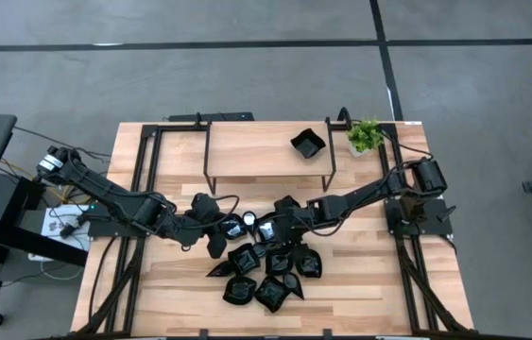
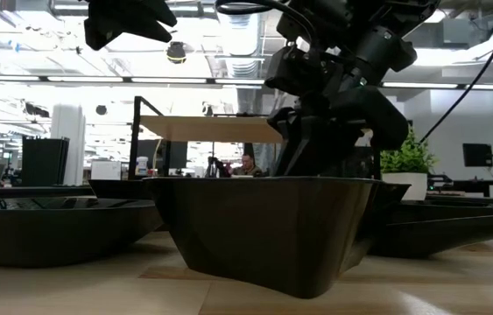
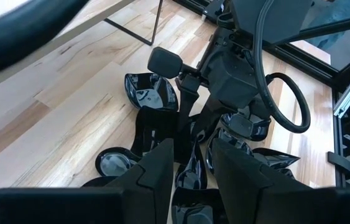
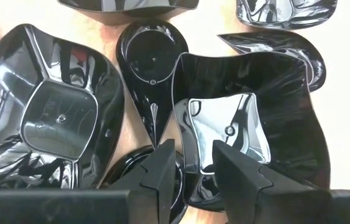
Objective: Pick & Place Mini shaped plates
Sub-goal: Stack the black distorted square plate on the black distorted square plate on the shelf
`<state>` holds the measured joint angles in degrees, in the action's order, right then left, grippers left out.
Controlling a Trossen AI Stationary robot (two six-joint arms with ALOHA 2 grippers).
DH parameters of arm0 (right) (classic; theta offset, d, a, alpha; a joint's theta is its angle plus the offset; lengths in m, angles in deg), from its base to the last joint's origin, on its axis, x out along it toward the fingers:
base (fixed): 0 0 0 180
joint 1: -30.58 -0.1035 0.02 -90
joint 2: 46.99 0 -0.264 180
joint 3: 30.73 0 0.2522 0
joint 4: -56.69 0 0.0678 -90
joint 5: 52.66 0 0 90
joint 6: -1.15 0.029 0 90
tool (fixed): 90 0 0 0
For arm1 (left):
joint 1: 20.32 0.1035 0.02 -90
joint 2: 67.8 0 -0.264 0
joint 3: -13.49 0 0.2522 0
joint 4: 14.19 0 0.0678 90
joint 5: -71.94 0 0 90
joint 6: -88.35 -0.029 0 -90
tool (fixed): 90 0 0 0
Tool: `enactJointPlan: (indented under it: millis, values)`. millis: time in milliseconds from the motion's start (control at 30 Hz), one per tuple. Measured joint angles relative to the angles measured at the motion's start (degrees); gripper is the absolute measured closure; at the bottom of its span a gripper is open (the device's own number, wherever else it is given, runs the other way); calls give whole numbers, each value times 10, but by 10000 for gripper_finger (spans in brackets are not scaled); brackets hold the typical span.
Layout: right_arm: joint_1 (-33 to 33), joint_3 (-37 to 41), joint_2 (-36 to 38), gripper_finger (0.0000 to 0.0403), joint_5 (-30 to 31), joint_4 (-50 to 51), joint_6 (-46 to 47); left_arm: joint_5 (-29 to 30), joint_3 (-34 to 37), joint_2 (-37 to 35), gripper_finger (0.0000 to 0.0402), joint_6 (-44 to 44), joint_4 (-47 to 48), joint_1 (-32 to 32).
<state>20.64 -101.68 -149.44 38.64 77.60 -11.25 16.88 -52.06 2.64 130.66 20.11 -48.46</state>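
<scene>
I need to pick and place the square plate (image 4: 274, 115), so my right gripper should next grab it by its thin rim (image 4: 189, 167).
Several glossy black mini shaped plates (image 1: 266, 274) lie packed together on the wooden table's middle, some overlapping. One more square plate (image 1: 308, 144) sits on the raised shelf (image 1: 256, 156). My right gripper (image 4: 194, 152) is low over the cluster and open. One finger stands outside the near rim of a square plate (image 4: 249, 118) and the other over its inside, beside a teardrop plate (image 4: 151, 59). My left gripper (image 3: 194, 149) hangs higher, left of the cluster, open and aimed at the right gripper (image 3: 224, 81). I see nothing held between its fingers. My right gripper comes slanting down from the table's right onto the square plate's rim (image 4: 183, 134), which runs through the gap between the two fingers. Whether either finger touches the rim cannot be told. The plate lies flat among the others.
The shelf's dark metal legs (image 1: 209, 170) stand just behind the cluster. A small green potted plant (image 1: 365, 135) sits at the far right corner. One plate (image 2: 264, 227) sits close before the low camera and hides the right fingertips. Bare wood lies left and right of the cluster.
</scene>
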Motion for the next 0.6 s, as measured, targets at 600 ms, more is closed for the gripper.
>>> enactJointPlan:
  millis: [600]
  values:
    - [3, 0, 0, 303, 2, 16, 0, 2, 0, 0, 289, 0, 0, 0]
